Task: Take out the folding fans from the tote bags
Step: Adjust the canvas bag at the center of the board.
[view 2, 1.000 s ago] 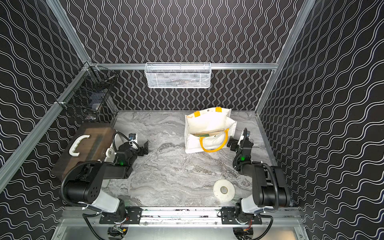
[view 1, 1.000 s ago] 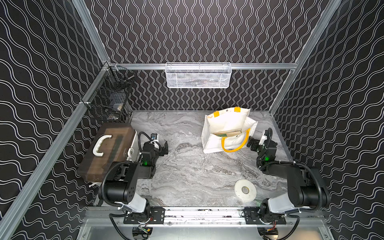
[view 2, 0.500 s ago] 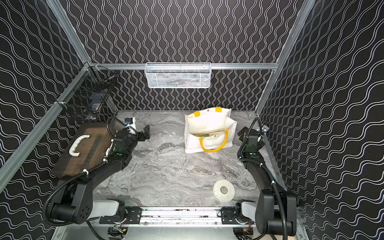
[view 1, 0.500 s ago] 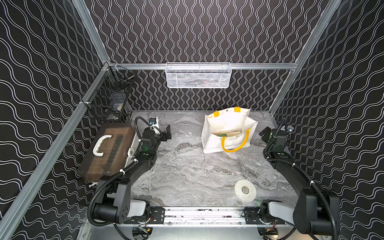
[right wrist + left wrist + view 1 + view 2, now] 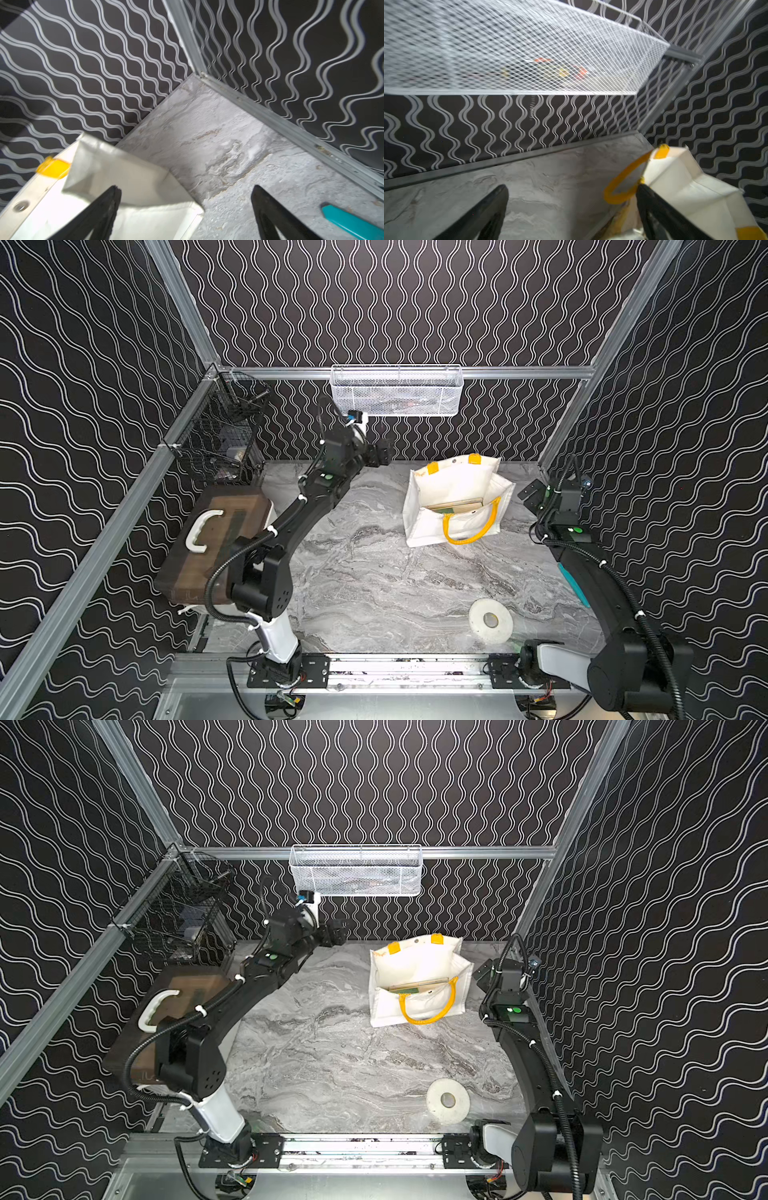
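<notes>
My left gripper grabs the tote bag's back rim at the yellow handle's near base next, to keep the bag's opening open for taking out folding fans.
A white canvas tote bag (image 5: 451, 485) (image 5: 415, 963) with yellow handles stands open at the back right of the marble table. Inside it are several flat things (image 5: 459, 506) (image 5: 419, 986), tan and green. My left gripper (image 5: 380, 454) (image 5: 338, 932) hangs open above the table near the back wall, left of the bag. In the left wrist view it (image 5: 572, 207) holds nothing, with the bag (image 5: 685, 187) beyond one finger. My right gripper (image 5: 530, 495) (image 5: 482, 974) is open just right of the bag. Its wrist view (image 5: 186, 207) shows the bag's corner (image 5: 124, 176) beneath.
A white mesh basket (image 5: 397, 391) hangs on the back rail just above the left gripper. A black wire basket (image 5: 220, 435) and a brown-lidded box (image 5: 216, 539) sit at the left. A tape roll (image 5: 490, 620) lies front right, and a teal bar (image 5: 349, 220) lies along the right wall.
My left arm has unfolded from a low pose and reached toward the back. The left gripper rose toward the mesh basket; the right one moved up beside the bag. Both stayed open.
</notes>
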Tool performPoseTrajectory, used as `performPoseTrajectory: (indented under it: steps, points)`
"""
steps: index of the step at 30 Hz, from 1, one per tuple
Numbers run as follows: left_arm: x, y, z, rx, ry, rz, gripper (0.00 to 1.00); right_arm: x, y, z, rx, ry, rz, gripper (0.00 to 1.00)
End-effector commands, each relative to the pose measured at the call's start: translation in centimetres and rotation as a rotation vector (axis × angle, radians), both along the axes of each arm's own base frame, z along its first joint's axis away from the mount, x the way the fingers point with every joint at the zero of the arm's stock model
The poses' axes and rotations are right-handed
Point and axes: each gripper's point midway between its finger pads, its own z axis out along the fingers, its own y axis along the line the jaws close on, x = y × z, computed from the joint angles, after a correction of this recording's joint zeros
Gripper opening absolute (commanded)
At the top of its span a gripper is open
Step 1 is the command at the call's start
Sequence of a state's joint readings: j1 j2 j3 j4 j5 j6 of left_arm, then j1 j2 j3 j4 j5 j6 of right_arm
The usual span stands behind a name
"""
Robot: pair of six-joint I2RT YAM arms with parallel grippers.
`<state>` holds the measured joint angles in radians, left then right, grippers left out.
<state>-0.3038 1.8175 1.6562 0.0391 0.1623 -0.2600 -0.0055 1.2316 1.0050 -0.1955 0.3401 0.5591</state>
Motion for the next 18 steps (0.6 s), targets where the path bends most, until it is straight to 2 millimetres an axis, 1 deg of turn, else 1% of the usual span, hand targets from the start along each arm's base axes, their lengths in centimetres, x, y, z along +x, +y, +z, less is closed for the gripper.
performPoseTrajectory:
  steps: [1, 4, 5, 9, 15, 18]
  points:
    - [-0.1, -2.4, -2.0, 0.090, 0.093, -0.082, 1.00, -0.1, 1.6, -0.4, -0.007, 0.085, 0.067, 1.00]
    - [0.3, -5.1, -3.4, 0.133, 0.138, -0.187, 1.00, 0.5, 2.8, 0.0, 0.006, 0.118, 0.117, 1.00]
    - [0.3, -5.7, -4.1, 0.149, 0.160, -0.217, 1.00, 0.9, 3.2, 0.6, 0.015, 0.119, 0.140, 1.00]
    - [0.7, -7.2, -6.1, 0.241, 0.197, -0.268, 1.00, 1.3, 4.7, 0.7, 0.027, 0.170, 0.201, 1.00]
    - [0.4, -9.5, -6.9, 0.285, 0.199, -0.414, 0.99, 1.4, 5.6, 1.0, 0.042, 0.170, 0.237, 1.00]
    - [0.3, -10.5, -6.9, 0.281, 0.200, -0.478, 0.98, 1.4, 5.8, 0.8, 0.049, 0.180, 0.248, 1.00]
